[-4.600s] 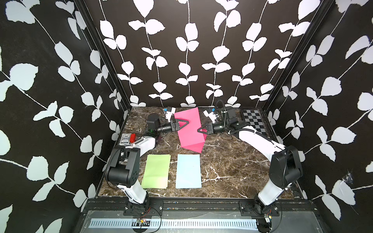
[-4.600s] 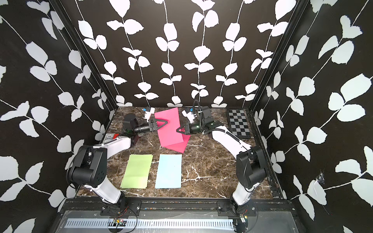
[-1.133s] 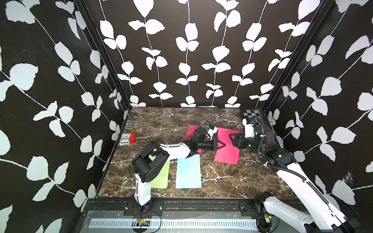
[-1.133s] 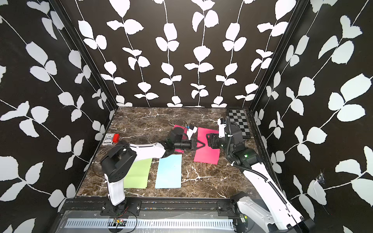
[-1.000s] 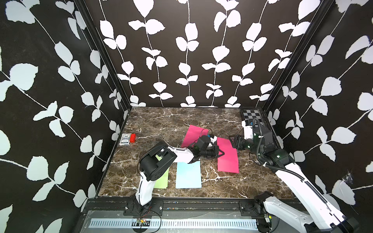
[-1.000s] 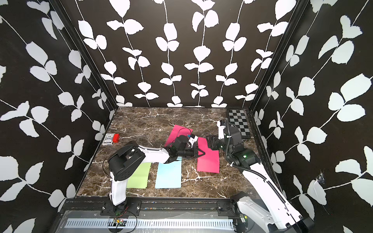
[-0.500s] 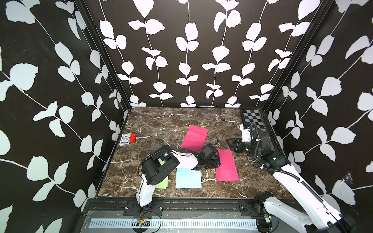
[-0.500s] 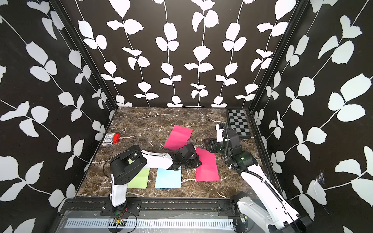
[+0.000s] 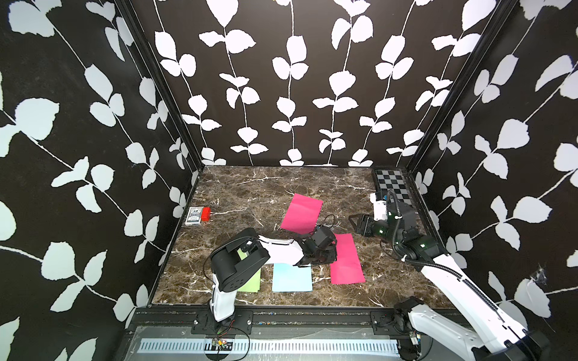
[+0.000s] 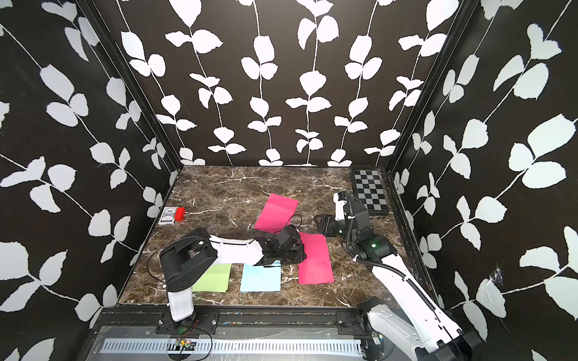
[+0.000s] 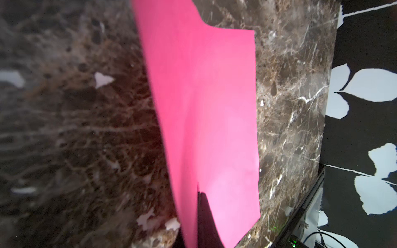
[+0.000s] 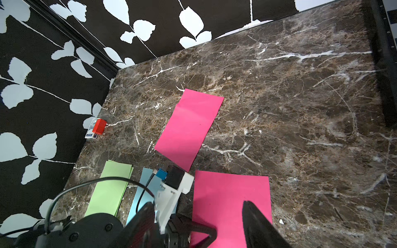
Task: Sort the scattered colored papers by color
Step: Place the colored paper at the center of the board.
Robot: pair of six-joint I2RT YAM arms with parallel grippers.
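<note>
The nearer pink sheet (image 11: 204, 107) lies on empty table beside the light blue paper, only its edge curled, so it is time for my left gripper to let go.
Two magenta pink papers show in both top views: one (image 9: 301, 212) lies askew mid-table, the other (image 9: 346, 261) sits nearer the front, right of the light blue paper (image 9: 292, 277). The light green paper (image 9: 251, 281) lies left of the blue one, partly under the left arm. My left gripper (image 9: 331, 256) is shut on the left edge of the nearer pink sheet (image 11: 204, 107), which curls up between the jaws. My right gripper (image 9: 353, 223) hovers open and holds nothing, just behind that sheet's far end; its fingers (image 12: 255, 221) frame the sheet (image 12: 232, 199).
A black-and-grey checkerboard (image 9: 392, 187) lies in the back right corner. A small card box with a red block (image 9: 197, 215) sits at the left wall. Patterned walls enclose the table on three sides.
The left gripper has dragged the pink sheet toward the front, next to the blue sheet. The right gripper, open, has moved slightly toward the front and left. The other pink sheet stays mid-table.
</note>
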